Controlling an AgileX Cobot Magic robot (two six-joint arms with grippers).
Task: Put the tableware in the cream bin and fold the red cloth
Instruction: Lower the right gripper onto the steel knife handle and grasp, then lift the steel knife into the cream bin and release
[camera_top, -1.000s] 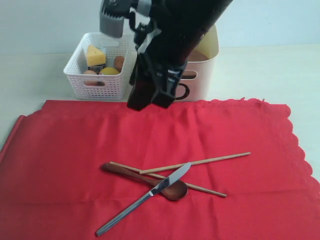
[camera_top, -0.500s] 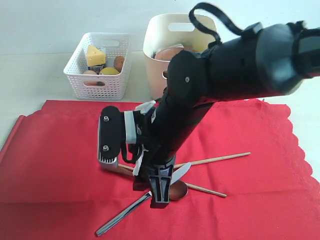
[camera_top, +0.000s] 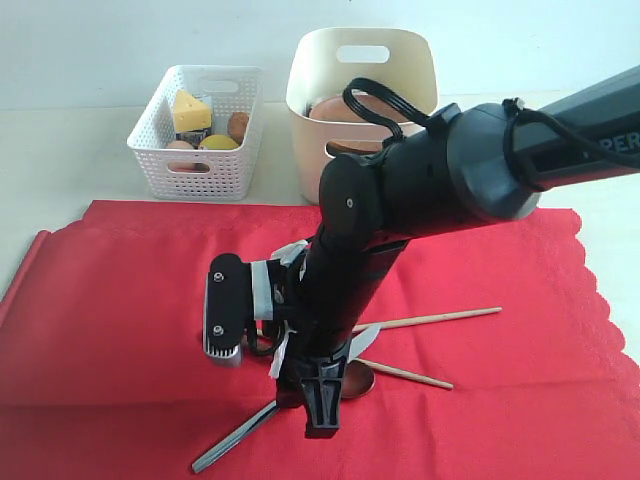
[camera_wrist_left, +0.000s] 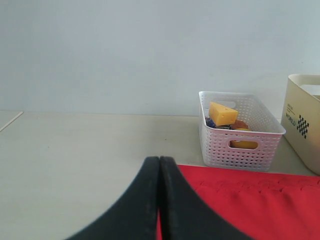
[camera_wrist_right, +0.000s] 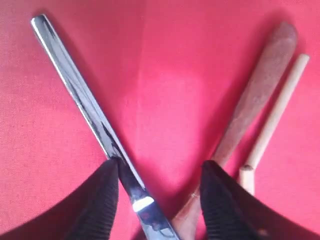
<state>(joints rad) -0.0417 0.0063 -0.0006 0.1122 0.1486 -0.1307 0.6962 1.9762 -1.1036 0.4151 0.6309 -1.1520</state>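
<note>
My right gripper grabs the knife near its middle (camera_wrist_right: 134, 190) next, since the knife is long and thin, with its handle reaching far out.
The metal knife (camera_wrist_right: 80, 90), the brown wooden spoon (camera_wrist_right: 260, 100) and the chopsticks (camera_wrist_right: 280, 110) lie crossed on the red cloth (camera_top: 120, 300). My right gripper (camera_wrist_right: 159, 170) is open and low over them, one finger touching the knife's edge and the other beside the spoon's handle. In the exterior view the right gripper (camera_top: 320, 420) points down onto the knife (camera_top: 230, 445), with the spoon's bowl (camera_top: 357, 383) and a chopstick (camera_top: 440, 318) beside it. The cream bin (camera_top: 400, 60) stands behind, with the brown plate (camera_top: 335, 108) inside. My left gripper (camera_wrist_left: 159, 159) is shut and holds nothing. Cup and bowl are hidden.
A white lattice basket (camera_top: 195, 140) with cheese and other food stands left of the cream bin, just past the cloth's far edge. The right arm's black body covers the middle of the cloth. The cloth's scalloped edge (camera_top: 590, 270) runs along the right.
The right arm swung down from in front of the bins to the cutlery and has sunk a little lower over the knife. Knife, spoon and chopsticks have stayed in place.
</note>
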